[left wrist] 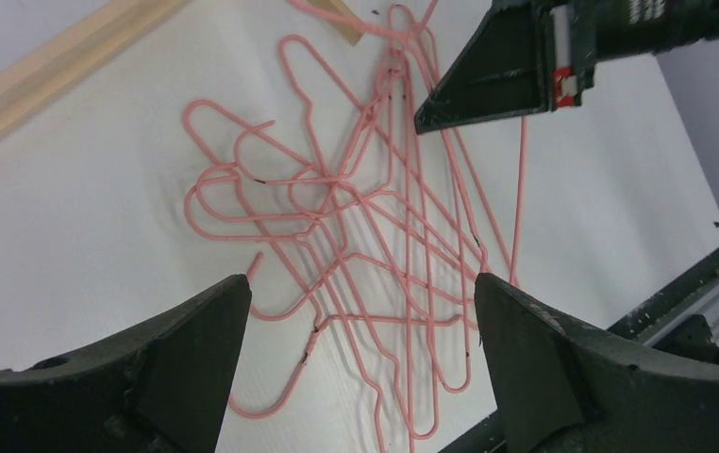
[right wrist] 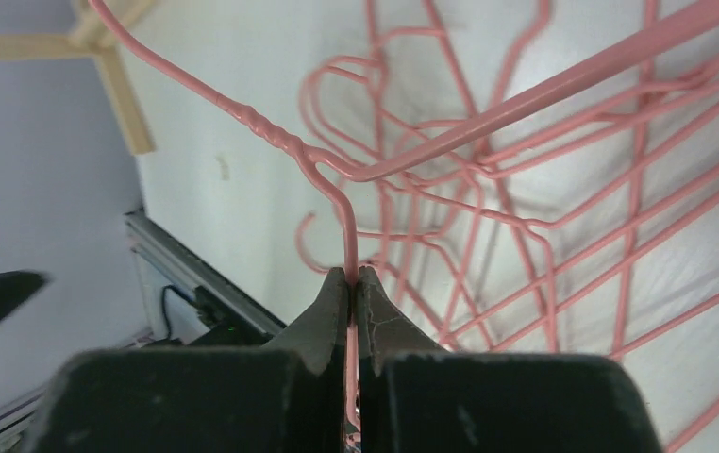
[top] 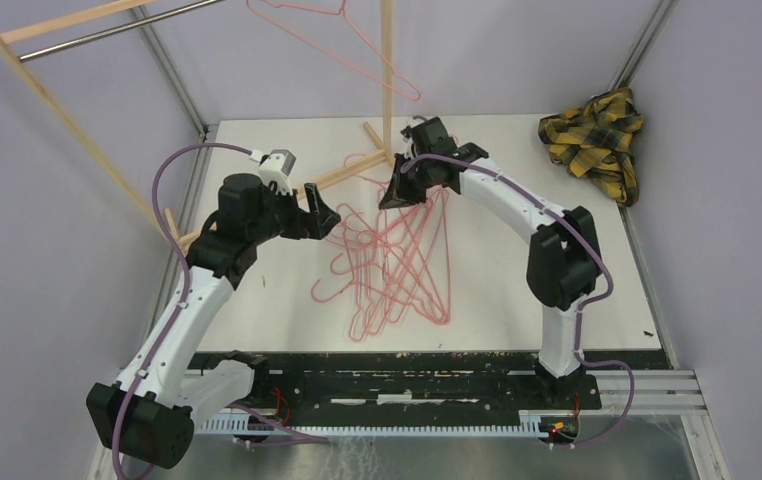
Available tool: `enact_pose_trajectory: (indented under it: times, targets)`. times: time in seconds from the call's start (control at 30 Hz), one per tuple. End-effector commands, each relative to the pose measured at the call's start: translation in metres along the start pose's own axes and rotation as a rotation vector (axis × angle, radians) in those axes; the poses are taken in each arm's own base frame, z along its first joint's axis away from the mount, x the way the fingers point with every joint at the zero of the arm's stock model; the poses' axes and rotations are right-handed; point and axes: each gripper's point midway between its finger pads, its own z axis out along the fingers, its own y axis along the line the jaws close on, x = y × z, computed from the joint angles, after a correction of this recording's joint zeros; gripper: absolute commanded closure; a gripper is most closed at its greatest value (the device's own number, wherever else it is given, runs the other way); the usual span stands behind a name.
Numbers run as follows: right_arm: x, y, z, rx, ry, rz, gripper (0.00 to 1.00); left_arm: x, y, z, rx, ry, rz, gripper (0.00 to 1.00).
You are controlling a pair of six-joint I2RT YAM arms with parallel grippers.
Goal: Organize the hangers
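My left gripper takes the hanger from my right gripper by its side wire point(left wrist: 457, 171) next, away from the hanger's twisted neck, so its hook stays free to hang.
Several pink wire hangers point(top: 397, 270) lie tangled in a pile on the middle of the white table; the pile also shows in the left wrist view point(left wrist: 327, 179). My right gripper point(top: 402, 190) point(right wrist: 353, 276) is shut on a shoulder wire of one hanger point(right wrist: 271, 132) at the pile's far end, its twisted neck just beyond the fingertips. My left gripper point(top: 322, 215) point(left wrist: 360, 283) is wide open and empty, above the pile's left side. One more pink hanger point(top: 362, 42) hangs at the top beside the rack's post, its hook cut off by the frame.
The wooden rack's upright post point(top: 387, 80) and foot point(top: 342, 175) stand just behind the pile, with its metal bar point(top: 107, 30) at top left. A yellow-black plaid cloth point(top: 597, 140) lies at the far right. The right gripper's fingers point(left wrist: 488, 80) show in the left wrist view.
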Motion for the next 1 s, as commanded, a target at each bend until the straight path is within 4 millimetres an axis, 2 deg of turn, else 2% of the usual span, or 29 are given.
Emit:
enact_pose_trajectory:
  times: [0.0, 0.17, 0.27, 0.4, 0.53, 0.77, 0.97]
  targets:
    - [-0.039, 0.069, -0.062, -0.173, -0.16, -0.004, 0.99, -0.015, -0.039, -0.002, 0.219, -0.052, -0.019, 0.06]
    - [-0.055, 0.097, -0.052, -0.304, -0.159, 0.073, 0.99, -0.017, -0.058, -0.004, 0.332, -0.082, -0.044, 0.06]
    - [-0.065, 0.118, -0.052, -0.383, -0.169, 0.101, 0.99, -0.015, -0.058, -0.004, 0.34, -0.1, -0.042, 0.05]
    - [-0.069, 0.139, -0.053, -0.422, -0.167, 0.088, 0.99, -0.008, -0.059, 0.001, 0.364, -0.094, -0.072, 0.04]
    - [-0.073, 0.164, -0.062, -0.507, -0.166, 0.109, 0.99, 0.008, -0.051, 0.011, 0.345, -0.058, -0.086, 0.04]
    - [-0.065, 0.195, -0.082, -0.597, -0.135, 0.093, 0.99, 0.029, -0.04, 0.024, 0.315, -0.005, -0.1, 0.04]
    - [-0.045, 0.206, -0.081, -0.623, -0.07, 0.086, 0.99, 0.026, -0.036, 0.035, 0.301, -0.002, -0.103, 0.06]
